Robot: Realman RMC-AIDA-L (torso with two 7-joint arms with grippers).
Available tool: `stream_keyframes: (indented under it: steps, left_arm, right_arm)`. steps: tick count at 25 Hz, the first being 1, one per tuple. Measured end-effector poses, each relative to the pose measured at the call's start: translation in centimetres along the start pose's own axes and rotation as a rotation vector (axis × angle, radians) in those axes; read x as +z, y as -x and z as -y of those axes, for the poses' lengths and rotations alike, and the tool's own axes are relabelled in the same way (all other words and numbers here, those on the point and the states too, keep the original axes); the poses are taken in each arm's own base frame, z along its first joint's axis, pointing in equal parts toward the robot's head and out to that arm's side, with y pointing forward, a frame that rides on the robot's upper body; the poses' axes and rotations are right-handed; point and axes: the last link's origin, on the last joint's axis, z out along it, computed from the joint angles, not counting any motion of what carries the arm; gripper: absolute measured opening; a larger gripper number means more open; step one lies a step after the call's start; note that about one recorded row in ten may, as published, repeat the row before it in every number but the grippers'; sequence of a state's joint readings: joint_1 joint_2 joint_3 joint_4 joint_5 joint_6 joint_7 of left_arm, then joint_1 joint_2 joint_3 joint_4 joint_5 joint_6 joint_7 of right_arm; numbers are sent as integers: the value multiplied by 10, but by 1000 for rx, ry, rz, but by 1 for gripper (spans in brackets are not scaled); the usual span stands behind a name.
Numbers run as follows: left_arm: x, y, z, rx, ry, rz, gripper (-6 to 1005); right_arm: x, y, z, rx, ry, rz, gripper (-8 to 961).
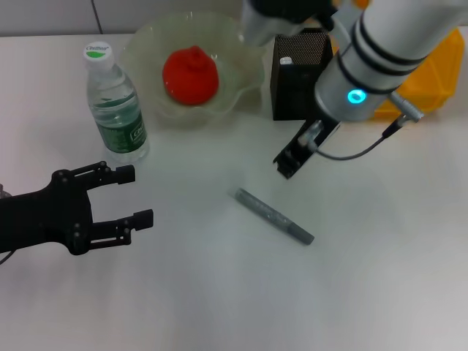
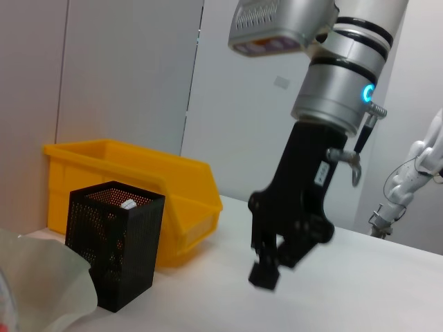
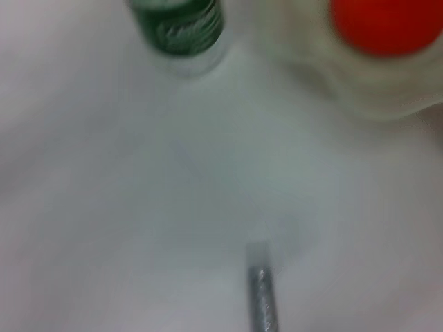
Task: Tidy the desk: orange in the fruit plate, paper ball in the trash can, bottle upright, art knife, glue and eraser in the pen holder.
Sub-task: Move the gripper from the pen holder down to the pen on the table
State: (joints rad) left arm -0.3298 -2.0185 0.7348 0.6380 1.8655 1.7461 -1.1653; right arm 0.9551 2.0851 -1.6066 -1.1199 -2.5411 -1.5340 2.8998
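My right gripper is still nearly shut above the grey art knife [image 1: 274,216] [image 3: 263,301], so next it needs to open as it lowers back toward my base to the knife's middle.
The orange [image 1: 190,73] lies in the pale green fruit plate [image 1: 241,69]. The bottle [image 1: 113,102] stands upright left of the plate. The black mesh pen holder [image 1: 300,80] stands right of the plate, with a white object [image 1: 286,61] inside. The yellow trash can [image 1: 439,80] is to the right of it. A grey art knife [image 1: 274,216] lies flat on the table. My right gripper [image 1: 289,162] is nearly shut and empty, hanging just in front of the pen holder, above and beyond the knife. My left gripper [image 1: 137,196] is open and empty at the near left. Paper ball and eraser are out of view.
The left wrist view shows the pen holder [image 2: 114,249], the trash can [image 2: 173,194], the plate's edge [image 2: 41,283] and my right gripper [image 2: 266,270] above the table. The right wrist view shows the bottle [image 3: 180,28], orange [image 3: 387,24] and knife [image 3: 261,290].
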Motion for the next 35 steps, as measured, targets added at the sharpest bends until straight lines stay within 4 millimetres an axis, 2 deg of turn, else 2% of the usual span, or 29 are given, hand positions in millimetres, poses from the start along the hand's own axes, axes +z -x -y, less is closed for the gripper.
stream_keyframes:
  steps: [11,16,19,35]
  left_arm:
    - [2,-1,1,4,2,3,815]
    - [3,-1,2,7,2,4,815]
    - [3,-2,2,9,3,4,815]
    - [4,-3,4,11,-4,3,814]
  right_arm:
    - [34,6,-17,-41,7,-59,114]
    - [45,7,-25,-55,6,-83,325]
    - [49,7,-24,-61,-13,-97,376]
    - [60,3,-25,-78,-29,-111,377]
